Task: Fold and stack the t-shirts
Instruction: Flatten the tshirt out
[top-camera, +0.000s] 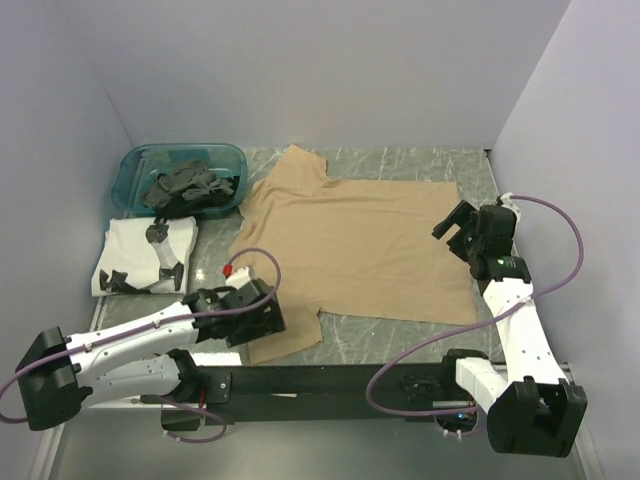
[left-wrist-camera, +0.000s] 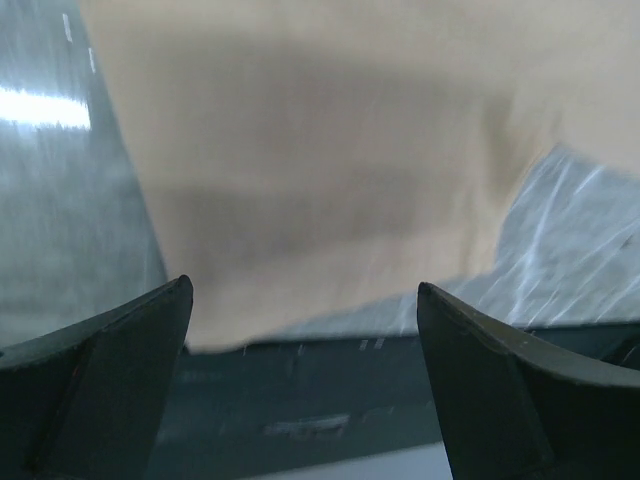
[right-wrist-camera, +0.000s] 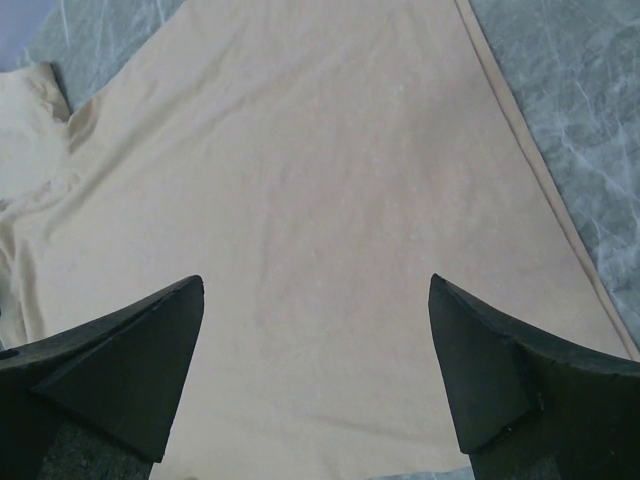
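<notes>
I should next grab the tan t-shirt's near sleeve by its outer corner with my left gripper. Then I can fold the t-shirt's near side over the t-shirt's body.
A tan t-shirt (top-camera: 345, 250) lies spread flat on the marble table, neck to the left, hem to the right. My left gripper (top-camera: 262, 312) is open and empty, over the shirt's near sleeve; in the left wrist view that sleeve (left-wrist-camera: 320, 180) fills the frame above the open fingers (left-wrist-camera: 100, 360). My right gripper (top-camera: 452, 222) is open and empty above the shirt's hem end; the right wrist view shows the tan cloth (right-wrist-camera: 310, 230) between the fingers (right-wrist-camera: 500, 360). A folded white t-shirt (top-camera: 145, 255) with a dark print lies at the left.
A blue-green plastic bin (top-camera: 183, 178) holding dark grey garments stands at the back left. Grey walls close in the table on the left, back and right. The dark rail (top-camera: 330, 380) with the arm bases runs along the near edge.
</notes>
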